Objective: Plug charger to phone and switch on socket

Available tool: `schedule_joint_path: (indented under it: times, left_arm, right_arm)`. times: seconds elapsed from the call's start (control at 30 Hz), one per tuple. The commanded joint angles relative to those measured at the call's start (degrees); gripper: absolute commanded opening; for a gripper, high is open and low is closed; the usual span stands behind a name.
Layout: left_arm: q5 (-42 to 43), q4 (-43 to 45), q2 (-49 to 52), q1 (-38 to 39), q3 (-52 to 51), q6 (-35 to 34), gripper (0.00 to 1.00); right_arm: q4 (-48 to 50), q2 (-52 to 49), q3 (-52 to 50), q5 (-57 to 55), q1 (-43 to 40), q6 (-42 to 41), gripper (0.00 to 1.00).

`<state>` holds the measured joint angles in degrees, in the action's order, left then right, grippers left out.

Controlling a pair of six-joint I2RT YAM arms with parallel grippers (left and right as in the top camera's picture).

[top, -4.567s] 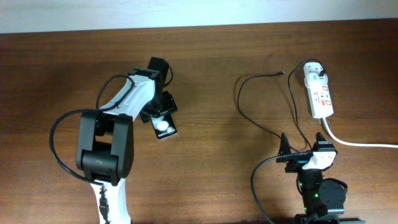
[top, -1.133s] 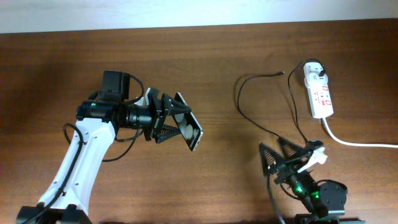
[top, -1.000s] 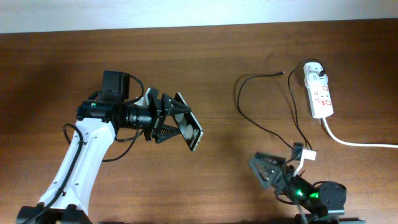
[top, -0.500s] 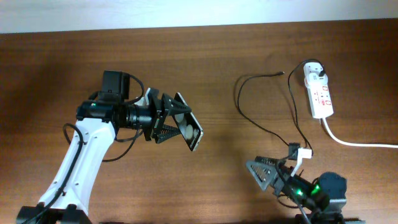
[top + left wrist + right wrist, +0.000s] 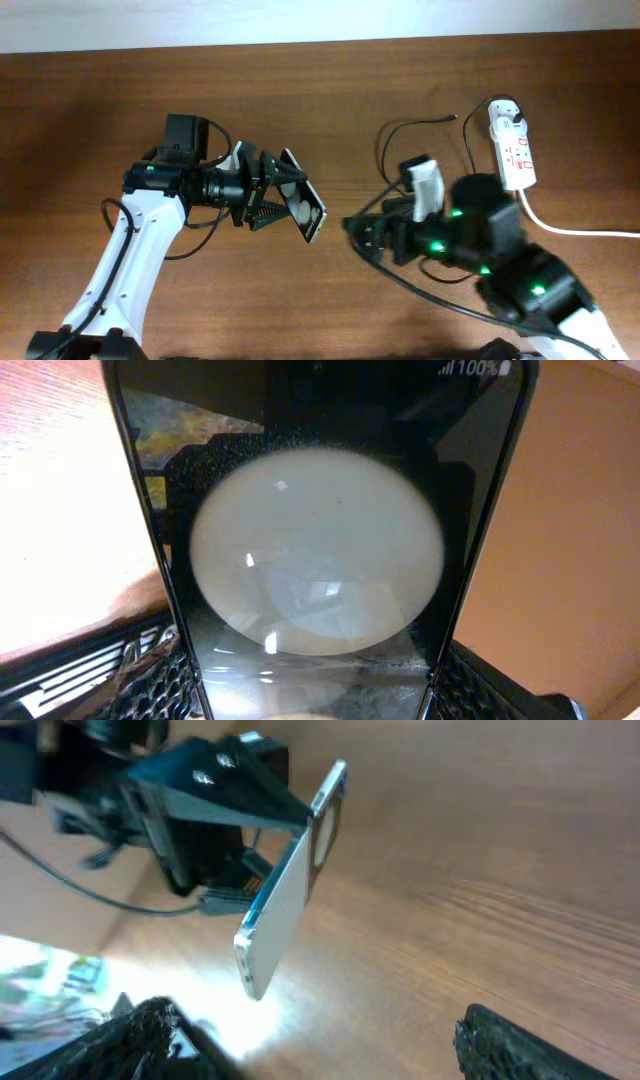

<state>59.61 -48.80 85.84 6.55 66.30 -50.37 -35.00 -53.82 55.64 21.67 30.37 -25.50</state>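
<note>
I should grab the phone (image 5: 309, 213) with my right gripper next, across its thin edge facing that gripper, so my left gripper can regrip for plugging.
My left gripper (image 5: 278, 197) is shut on the black phone (image 5: 309, 213) and holds it tilted on edge above the table. In the left wrist view the phone (image 5: 315, 550) fills the frame, with a white round spot on its face. My right gripper (image 5: 362, 233) is open and empty, a short way right of the phone. In the right wrist view (image 5: 330, 1040) it faces the phone's edge (image 5: 288, 890). The charger's thin black cable (image 5: 384, 150) lies looped on the table, its tip (image 5: 455, 117) free. Its white adapter (image 5: 506, 113) sits in the white socket strip (image 5: 516, 158).
The strip's thick white cord (image 5: 580, 231) runs off to the right edge. The right arm's body (image 5: 490, 240) covers part of the charger cable. The left arm (image 5: 140, 240) stretches from the near left. A pale wall edge lies along the far side.
My right arm has swung from the near edge up and left, and its open gripper now points at the phone. My left arm holds the lifted phone still.
</note>
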Motion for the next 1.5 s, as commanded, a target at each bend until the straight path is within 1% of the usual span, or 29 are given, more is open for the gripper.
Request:
schedule_joint_path:
  times: [0.0,0.03,0.07,0.1,0.13,0.17,0.23,0.3,0.33,0.37,0.4,0.5,0.53,0.6,0.63,0.67,0.7,0.8,0.9,1.03,1.07,1.17,1.27,1.33,1.47]
  left_arm:
    - [2.12,0.15,-0.39,-0.33,0.37,0.90,0.63]
    - [2.12,0.15,-0.39,-0.33,0.37,0.90,0.63]
    - [2.12,0.15,-0.39,-0.33,0.37,0.90,0.64]
    - [2.12,0.15,-0.39,-0.33,0.37,0.90,0.64]
    - [2.12,0.15,-0.39,-0.33,0.37,0.90,0.64]
    - [2.12,0.15,-0.39,-0.33,0.37,0.92,0.65]
    - [2.12,0.15,-0.39,-0.33,0.37,0.92,0.65]
    - [2.12,0.15,-0.39,-0.33,0.37,0.92,0.66]
    - [2.12,0.15,-0.39,-0.33,0.37,0.92,0.66]
    - [2.12,0.15,-0.39,-0.33,0.37,0.92,0.66]
    - [2.12,0.15,-0.39,-0.33,0.37,0.92,0.66]
    - [2.12,0.15,-0.39,-0.33,0.37,0.94,0.67]
    - [2.12,0.13,-0.39,-0.33,0.37,0.94,0.67]
    - [2.12,0.13,-0.39,-0.33,0.37,0.94,0.67]
    - [2.12,0.13,-0.39,-0.33,0.37,0.94,0.67]
    - [2.12,0.13,-0.39,-0.33,0.37,0.94,0.67]
    - [2.12,0.13,-0.39,-0.33,0.37,0.94,0.66]
    - [2.12,0.13,-0.39,-0.33,0.37,0.94,0.67]
    - [2.14,0.13,-0.39,-0.33,0.37,0.92,0.67]
    - [2.43,0.13,-0.39,-0.33,0.37,0.90,0.66]
    - [2.56,0.13,-0.39,-0.33,0.37,0.22,0.66]
    - [2.60,0.15,-0.39,-0.33,0.37,-5.01,0.66]
    - [3.89,0.15,-0.39,-0.33,0.37,-6.05,0.66]
    - [4.04,0.15,-0.39,-0.33,0.37,-6.23,0.66]
    - [3.52,0.17,-0.39,-0.33,0.37,-6.16,0.66]
  right_arm:
    - [4.46,-4.17,0.96,-14.05,9.86,-3.87,0.93]
    - [6.84,-6.58,0.96,-17.55,13.51,-4.07,0.93]
    - [8.09,-8.48,0.96,-20.37,15.69,-6.82,0.93]
    - [9.68,-10.36,0.96,-22.23,17.59,-8.94,0.91]
    - [10.99,-11.45,0.96,-22.62,18.67,-9.14,0.89]
    - [13.81,-13.38,0.96,-22.82,20.50,-9.16,0.85]
    - [15.13,-15.56,0.96,-27.69,22.34,-11.04,0.82]
    - [15.21,-16.90,0.96,-31.34,22.93,-14.64,0.76]
    - [15.45,-17.31,0.94,-31.50,22.91,-15.56,0.73]
    - [16.00,-17.86,0.94,-31.58,22.93,-15.54,0.66]
    - [16.52,-18.56,0.94,-31.58,22.93,-15.54,0.63]
    - [17.18,-20.00,0.94,-31.87,22.93,-18.58,0.54]
    - [17.51,-20.31,0.94,-31.85,22.93,-18.56,0.51]
    - [18.01,-20.83,0.94,-31.85,22.93,-18.56,0.48]
    - [18.21,-20.83,0.94,-31.85,22.93,-18.56,0.42]
    - [18.40,-20.81,0.94,-31.85,22.93,-18.56,0.40]
    - [18.80,-20.81,0.94,-31.85,22.93,-18.56,0.36]
    - [20.13,-20.81,0.94,-31.95,22.93,-18.56,0.35]
    - [20.57,-20.81,0.94,-33.40,22.93,-18.56,0.27]
    - [20.50,-20.81,0.94,-33.44,22.93,-18.58,0.26]
    - [20.50,-20.83,0.94,-32.92,22.93,-18.56,0.30]
    - [20.50,-20.83,0.94,-32.72,22.93,-18.58,0.30]
    - [20.55,-20.83,0.94,-33.05,22.93,-18.58,0.30]
    - [20.52,-20.83,0.94,-34.03,22.93,-18.60,0.28]
    - [20.74,-20.83,0.94,-34.62,22.93,-20.11,0.21]
